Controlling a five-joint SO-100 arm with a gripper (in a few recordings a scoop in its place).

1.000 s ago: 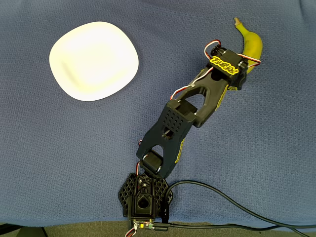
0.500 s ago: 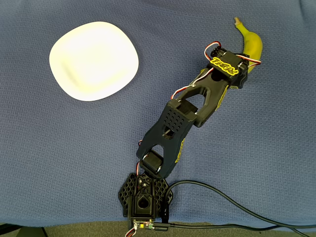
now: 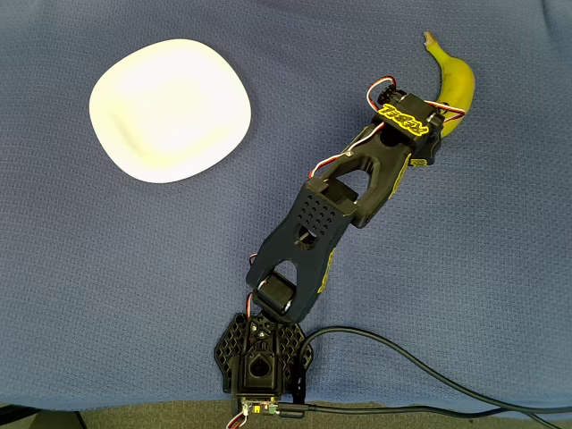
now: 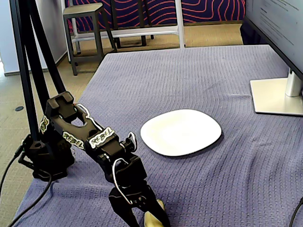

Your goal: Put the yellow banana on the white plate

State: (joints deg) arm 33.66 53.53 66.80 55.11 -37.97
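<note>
My gripper is going to pick up the banana next by its end opposite the stem, to put the yellow banana (image 3: 453, 79) on the white plate (image 3: 170, 109).
The yellow banana (image 3: 453, 79) lies on the blue cloth at the upper right of the overhead view, stem tip pointing up-left. Its lower end is covered by my black gripper (image 3: 427, 136), which reaches down over it. In the fixed view the gripper (image 4: 142, 218) is at the bottom edge, open, with a bit of the banana (image 4: 152, 219) showing between its fingers (image 4: 124, 212). The fingertips are cut off by that view's edge. The white plate (image 3: 170, 109) sits far off at the upper left, bare, and in the fixed view the plate (image 4: 181, 132) is beyond the arm.
The arm's base (image 3: 259, 357) is clamped at the cloth's near edge with a black cable (image 3: 420, 375) trailing right. A monitor stand (image 4: 277, 97) stands at the fixed view's right. Open cloth lies between banana and plate.
The gripper head has shifted slightly left over the banana's lower end. The banana and the plate have not moved.
</note>
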